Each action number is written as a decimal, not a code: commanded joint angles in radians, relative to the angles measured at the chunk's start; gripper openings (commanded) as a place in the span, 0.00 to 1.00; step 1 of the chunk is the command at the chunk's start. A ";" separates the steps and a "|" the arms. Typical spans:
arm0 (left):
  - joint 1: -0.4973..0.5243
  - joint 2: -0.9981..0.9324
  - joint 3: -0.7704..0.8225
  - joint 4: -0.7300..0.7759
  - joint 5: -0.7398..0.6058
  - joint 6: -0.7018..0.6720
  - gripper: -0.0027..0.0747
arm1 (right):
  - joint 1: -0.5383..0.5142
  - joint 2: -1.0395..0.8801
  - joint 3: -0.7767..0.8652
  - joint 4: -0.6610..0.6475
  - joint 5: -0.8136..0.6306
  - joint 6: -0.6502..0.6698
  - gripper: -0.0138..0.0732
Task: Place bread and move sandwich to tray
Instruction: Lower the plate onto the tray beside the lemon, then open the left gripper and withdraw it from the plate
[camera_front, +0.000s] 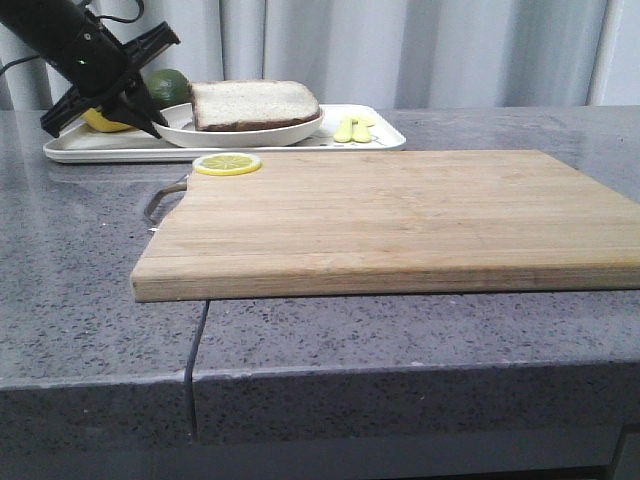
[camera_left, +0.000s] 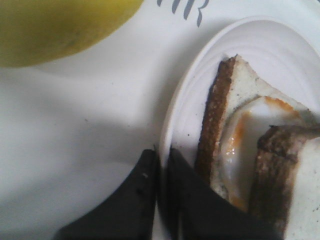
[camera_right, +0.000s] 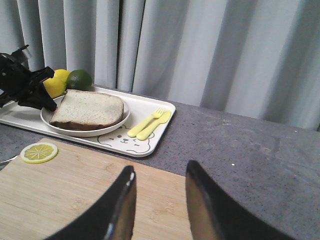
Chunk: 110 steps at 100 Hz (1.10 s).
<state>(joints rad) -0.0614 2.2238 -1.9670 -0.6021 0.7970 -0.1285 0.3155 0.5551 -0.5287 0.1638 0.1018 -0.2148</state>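
The white plate's base lies on the white tray in the front view, so the white plate with sandwich would rest there. My left gripper should open.
The sandwich lies in its round white plate on the white tray at the back left. The bread sits on top, over the fried egg and the lower slice. My left gripper is shut on the plate's rim at its left side, one finger inside and one outside. In the front view it shows as the left gripper. My right gripper hangs open and empty over the wooden cutting board, apart from the tray.
A lemon and a lime sit at the tray's back left, close to my left arm. A yellow fork and spoon lie on its right part. A lemon slice rests on the board's far left corner. The board lies set back from the counter's front edge.
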 joint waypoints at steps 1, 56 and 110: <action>-0.007 -0.070 -0.039 -0.036 -0.040 -0.012 0.01 | -0.007 -0.001 -0.025 0.003 -0.070 -0.008 0.47; 0.002 -0.070 -0.043 -0.029 -0.001 -0.012 0.43 | -0.007 -0.001 -0.025 0.003 -0.070 -0.008 0.47; 0.014 -0.072 -0.371 0.233 0.360 -0.014 0.43 | -0.007 -0.001 -0.025 0.003 -0.077 -0.008 0.47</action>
<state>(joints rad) -0.0568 2.2238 -2.2455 -0.4129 1.0918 -0.1343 0.3155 0.5551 -0.5287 0.1638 0.1018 -0.2148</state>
